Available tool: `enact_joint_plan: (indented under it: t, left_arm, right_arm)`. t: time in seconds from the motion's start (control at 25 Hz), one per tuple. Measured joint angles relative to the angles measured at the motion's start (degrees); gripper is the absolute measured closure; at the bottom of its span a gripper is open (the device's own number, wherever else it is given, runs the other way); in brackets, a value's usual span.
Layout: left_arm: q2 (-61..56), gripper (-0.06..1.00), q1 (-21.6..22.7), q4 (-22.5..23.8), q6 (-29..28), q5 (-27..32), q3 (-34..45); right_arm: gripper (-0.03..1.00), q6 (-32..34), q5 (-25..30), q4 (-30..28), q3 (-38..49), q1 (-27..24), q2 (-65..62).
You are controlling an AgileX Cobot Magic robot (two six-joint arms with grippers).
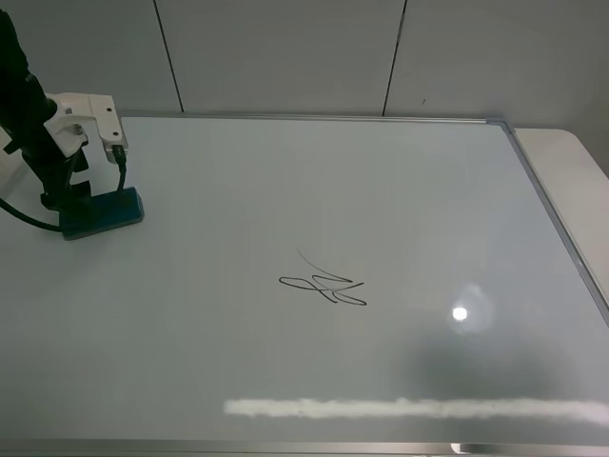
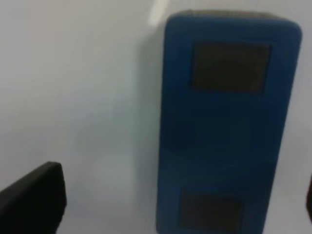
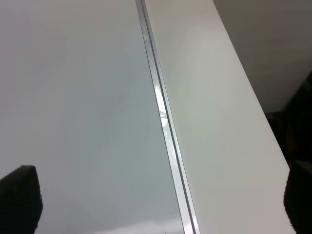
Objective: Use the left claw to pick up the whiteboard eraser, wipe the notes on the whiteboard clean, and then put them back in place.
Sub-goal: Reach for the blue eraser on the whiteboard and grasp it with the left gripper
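Observation:
My left gripper is open with its fingers above the blue eraser, so it should go lower before it closes on the eraser.
The whiteboard (image 1: 381, 181) fills most of the exterior high view, with the notes (image 1: 324, 284) as a black looping scribble near its middle. The teal-blue whiteboard eraser (image 1: 112, 209) lies flat on the board at the far left. The left claw (image 1: 72, 204) reaches straight down over the eraser's left end. In the left wrist view the eraser (image 2: 226, 126) shows two dark patches. The left claw (image 2: 170, 202) is open, with one black finger (image 2: 31, 200) well clear of the eraser's side. My right gripper (image 3: 158, 200) is open with nothing in it, seen only in its own wrist view.
The board's silver frame (image 1: 557, 224) runs along its right side, with the white table (image 1: 580, 157) beyond it. The right wrist view looks down on that frame (image 3: 163, 122) and on the table strip (image 3: 219, 122). A bright light spot (image 1: 461, 312) and a white glare band (image 1: 409, 408) lie on the board.

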Motion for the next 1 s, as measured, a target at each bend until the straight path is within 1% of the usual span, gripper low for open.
enact_joint_plan:
  t: [0.28, 0.4, 0.68, 1.0]
  left_arm:
    - [2.8, -0.05, -0.8, 1.9, 0.0, -0.4, 0.0]
    - [3.0, -0.05, -1.2, 2.9, 0.0, -1.8, 0.0]
    - [3.0, -0.05, -1.6, 6.6, -0.5, -1.7, 0.0]
    - [4.5, -0.05, -1.6, 7.2, -2.1, -1.2, 0.0]
  right_arm:
    - [-0.02, 0.0, 0.0, 0.0, 0.0, 0.0, 0.0]
    - [-0.02, 0.0, 0.0, 0.0, 0.0, 0.0, 0.0]
    - [-0.02, 0.0, 0.0, 0.0, 0.0, 0.0, 0.0]
    - [-0.02, 0.0, 0.0, 0.0, 0.0, 0.0, 0.0]
